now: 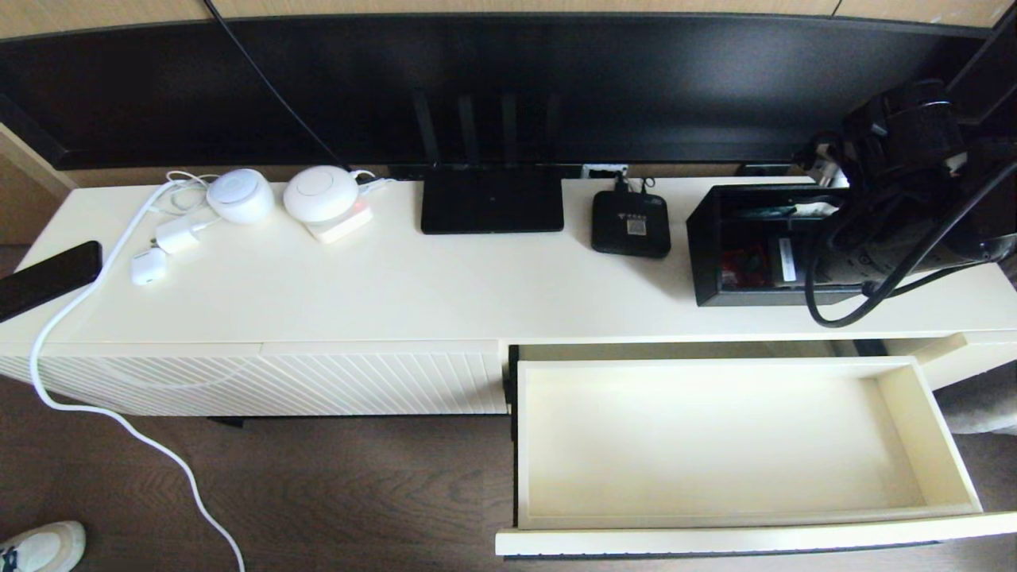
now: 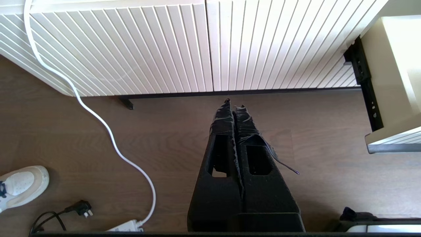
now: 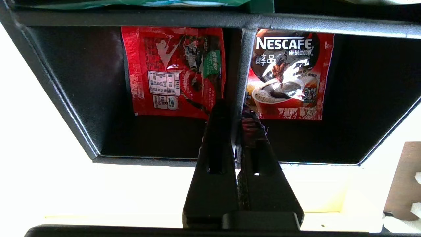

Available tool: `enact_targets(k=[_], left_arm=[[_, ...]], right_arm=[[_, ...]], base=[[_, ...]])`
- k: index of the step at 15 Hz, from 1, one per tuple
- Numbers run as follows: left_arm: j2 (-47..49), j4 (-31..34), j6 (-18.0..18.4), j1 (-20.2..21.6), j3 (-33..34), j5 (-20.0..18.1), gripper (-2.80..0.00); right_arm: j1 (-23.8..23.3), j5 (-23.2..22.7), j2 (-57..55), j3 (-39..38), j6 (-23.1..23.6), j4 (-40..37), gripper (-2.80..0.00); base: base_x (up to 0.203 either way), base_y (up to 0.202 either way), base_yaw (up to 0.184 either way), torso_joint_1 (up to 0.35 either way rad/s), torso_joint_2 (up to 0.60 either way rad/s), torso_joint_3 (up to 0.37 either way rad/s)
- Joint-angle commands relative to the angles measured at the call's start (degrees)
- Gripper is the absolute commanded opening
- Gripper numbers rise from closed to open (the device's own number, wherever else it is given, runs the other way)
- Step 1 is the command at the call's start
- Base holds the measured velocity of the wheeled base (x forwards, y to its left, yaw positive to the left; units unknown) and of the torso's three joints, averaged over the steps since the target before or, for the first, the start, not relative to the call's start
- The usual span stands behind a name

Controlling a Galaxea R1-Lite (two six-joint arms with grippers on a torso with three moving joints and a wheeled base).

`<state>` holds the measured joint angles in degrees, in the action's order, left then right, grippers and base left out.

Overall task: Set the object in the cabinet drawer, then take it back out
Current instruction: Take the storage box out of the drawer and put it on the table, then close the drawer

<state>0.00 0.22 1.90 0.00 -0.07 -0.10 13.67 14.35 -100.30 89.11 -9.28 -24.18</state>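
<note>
The black organizer box's lower edge (image 1: 753, 303) sits on the cabinet top (image 1: 725, 322) behind the drawer and the box would remain standing, so it is time to open my right gripper now.
The black organizer box (image 1: 715, 246) is on the cabinet top at its right end, behind the drawer. My right gripper (image 3: 235, 110) reaches down into it and is shut on the thin divider wall (image 3: 244, 59) between its two small compartments. A red coffee packet (image 3: 174, 72) lies in one compartment and another (image 3: 286, 72) in the other. In the head view the right arm (image 1: 898, 183) hides that grip. The cream cabinet drawer (image 1: 715, 445) is pulled fully out with nothing inside. My left gripper (image 2: 233, 102) hangs shut and holding nothing above the floor, before the ribbed panel (image 2: 131, 49).
On the cabinet top stand a flat black router (image 1: 493, 202), a small black box with a white label (image 1: 630, 224) and white round devices (image 1: 241, 195) with chargers. A white cable (image 1: 79, 302) trails to the wooden floor. A white shoe (image 1: 40, 548) is at the lower left.
</note>
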Motion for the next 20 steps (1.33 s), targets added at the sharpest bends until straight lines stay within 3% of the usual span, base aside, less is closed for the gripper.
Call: enact_targets(k=[1, 4, 5, 11, 14, 20], left_arm=[[0.09, -0.01, 0.03, 0.0, 0.02, 0.01, -2.8], [0.09, 0.04, 0.03, 0.0, 0.07, 0.01, -2.8], [0.09, 0.04, 0.03, 0.0, -0.01, 0.01, -2.8], [0.09, 0.04, 0.03, 0.0, -0.01, 0.01, -2.8], [0.09, 0.04, 0.03, 0.0, 0.07, 0.01, -2.8], [0.09, 0.0, 0.03, 0.0, -0.01, 0.01, -2.8]], right_arm=[[0.05, 0.08, 0.11, -0.62, -0.13, -0.17, -2.8], [-0.04, 0.15, 0.32, -1.2, -0.18, -0.17, -2.8], [-0.04, 0.15, 0.37, -1.4, -0.13, -0.08, 0.0], [-0.04, 0.24, 0.81, -0.92, 0.24, 0.45, 0.0], [-0.04, 0.46, 6.46, -3.19, 0.35, 1.18, 0.0], [1.4, 0.7, 21.28, -22.88, 7.77, 1.52, 0.0]], base=[[0.0, 0.0, 0.0, 0.0, 0.0, 0.0], [0.0, 0.0, 0.0, 0.0, 0.0, 0.0], [0.0, 0.0, 0.0, 0.0, 0.0, 0.0], [0.0, 0.0, 0.0, 0.0, 0.0, 0.0], [0.0, 0.0, 0.0, 0.0, 0.0, 0.0], [0.0, 0.0, 0.0, 0.0, 0.0, 0.0]])
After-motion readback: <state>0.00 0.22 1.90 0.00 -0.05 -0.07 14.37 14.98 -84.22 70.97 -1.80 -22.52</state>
